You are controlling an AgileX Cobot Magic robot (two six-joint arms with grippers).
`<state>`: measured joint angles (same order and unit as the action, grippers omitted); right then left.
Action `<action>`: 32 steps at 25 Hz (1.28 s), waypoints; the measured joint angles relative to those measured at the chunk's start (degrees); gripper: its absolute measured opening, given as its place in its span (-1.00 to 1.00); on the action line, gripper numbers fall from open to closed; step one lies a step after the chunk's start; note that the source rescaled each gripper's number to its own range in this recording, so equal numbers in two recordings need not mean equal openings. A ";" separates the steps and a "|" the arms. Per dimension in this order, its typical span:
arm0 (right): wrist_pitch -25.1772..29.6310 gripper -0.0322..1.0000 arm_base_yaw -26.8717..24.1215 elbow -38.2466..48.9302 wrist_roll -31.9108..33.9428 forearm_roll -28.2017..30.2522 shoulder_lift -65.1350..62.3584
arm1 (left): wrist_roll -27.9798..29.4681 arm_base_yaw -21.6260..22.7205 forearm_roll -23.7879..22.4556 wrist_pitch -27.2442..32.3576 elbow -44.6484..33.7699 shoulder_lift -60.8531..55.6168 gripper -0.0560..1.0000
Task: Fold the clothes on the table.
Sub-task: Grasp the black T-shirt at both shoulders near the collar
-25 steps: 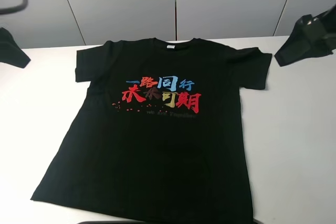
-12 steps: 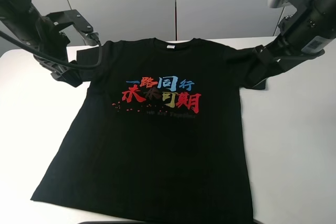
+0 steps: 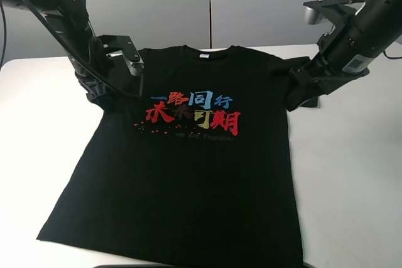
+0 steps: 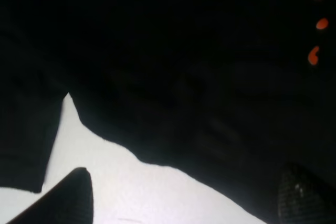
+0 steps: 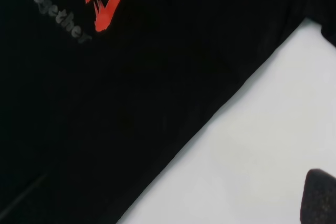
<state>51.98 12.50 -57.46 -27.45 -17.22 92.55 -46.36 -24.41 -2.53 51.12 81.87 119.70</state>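
My left gripper's fingers are above the shirt's side edge in the left wrist view. It will come down to that edge before it closes.
The black T-shirt (image 3: pixel 188 174) lies flat and face up on the white table (image 3: pixel 352 174), its red, blue and yellow characters (image 3: pixel 191 112) across the chest. My left gripper (image 3: pixel 100 95) hangs low over the shirt's left sleeve and armpit. In the left wrist view it (image 4: pixel 184 203) is open, with both fingertips (image 4: pixel 71 198) showing, above the shirt's edge (image 4: pixel 157 77). My right gripper (image 3: pixel 300 95) is over the right sleeve and armpit. The right wrist view shows the shirt's side edge (image 5: pixel 131 103), bare table (image 5: pixel 252 150) and one fingertip (image 5: pixel 320 198) at the frame's edge, so the jaws stand wide.
Grey wall panels (image 3: pixel 207 4) stand behind the table. White table top shows on both sides of the shirt (image 3: pixel 38 149). The shirt's hem (image 3: pixel 157 258) lies near the table's front edge.
Both arms have come into view from the upper corners and moved inward and down onto the shirt's two sleeves. The shirt has not moved.
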 joint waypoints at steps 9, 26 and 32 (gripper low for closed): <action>-2.06 1.00 0.13 -0.03 -1.87 -1.98 2.27 | -7.22 -0.05 2.53 -5.35 0.00 3.38 0.85; -2.29 1.00 0.13 -0.03 -3.24 -3.24 2.85 | -3.72 -0.14 1.03 -5.15 0.49 6.90 0.43; -2.29 1.00 0.13 -0.03 -3.24 -3.24 2.85 | 1.87 -0.27 -3.22 -6.25 1.35 7.58 -0.11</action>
<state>49.68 12.63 -57.49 -30.69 -20.46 95.41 -44.49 -24.69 -5.76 44.87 83.23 127.28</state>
